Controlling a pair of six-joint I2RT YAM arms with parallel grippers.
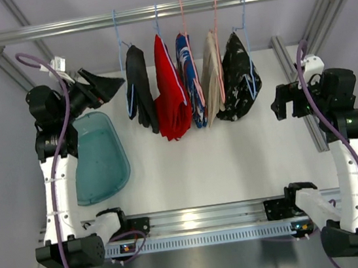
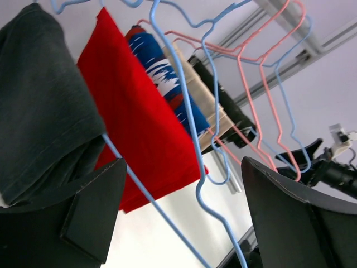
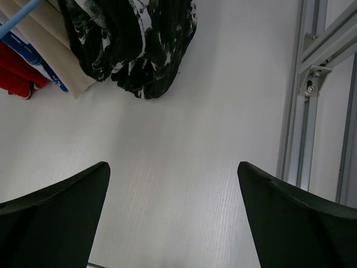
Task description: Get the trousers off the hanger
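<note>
My left gripper has its fingers open around the hanger's wire, so the black trousers' hanger would stay where it is if I backed the gripper straight off now.
The black trousers hang folded over a blue hanger at the left end of the rail. The red trousers hang just to their right on another blue hanger. My left gripper is raised just left of the black trousers, open and holding nothing. In the left wrist view the black trousers sit above the left finger, the red trousers behind them, and blue hanger wire crosses the gap of my left gripper. My right gripper is open over bare table.
Three more garments hang on the rail: a blue patterned one, a beige one and a black-and-white one. A teal tub lies at the table's left. A metal frame post runs along the right.
</note>
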